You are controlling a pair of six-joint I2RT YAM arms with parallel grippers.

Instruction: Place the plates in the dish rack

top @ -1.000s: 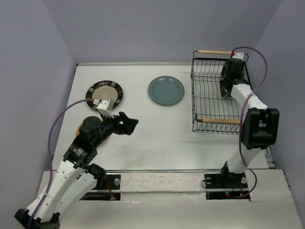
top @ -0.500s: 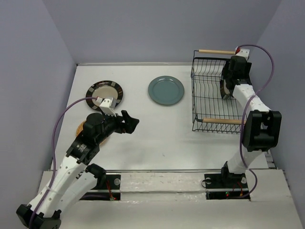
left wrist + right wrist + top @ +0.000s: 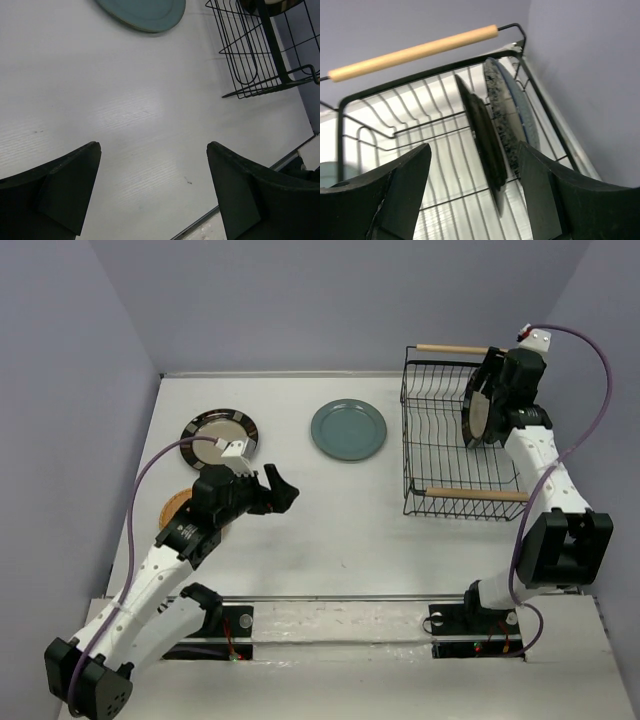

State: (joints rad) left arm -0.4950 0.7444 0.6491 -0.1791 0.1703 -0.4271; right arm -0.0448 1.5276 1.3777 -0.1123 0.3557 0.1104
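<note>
The left gripper reaches the teal plate (image 3: 348, 430) next and grabs its rim opposite the rack, leaving the rack-side rim free to hand over.
The dish rack (image 3: 440, 440) stands at the right of the table. A dark-rimmed plate (image 3: 481, 412) stands on edge in it, and the right wrist view shows it edge-on (image 3: 487, 145) with a speckled, blue-edged plate (image 3: 512, 102) just behind. My right gripper (image 3: 494, 378) hovers above that dark plate, open (image 3: 474, 150), its fingers on either side of the plate and apart from it. My left gripper (image 3: 281, 488) is open over bare table (image 3: 154, 145). On the table lie a teal plate (image 3: 348, 430), a second dark-rimmed plate (image 3: 220, 432) and an orange plate (image 3: 176, 508) partly under my left arm.
The rack has two wooden rod handles, one at the far end (image 3: 455, 348) and one at the near end (image 3: 465, 494). Its left wire slots (image 3: 425, 430) hold nothing. Lilac walls close in the table at the back and both sides.
My right gripper has opened and let go of the dark-rimmed plate, which now stands in the rack, and has drawn up and to the right. My left arm has shifted slightly forward.
</note>
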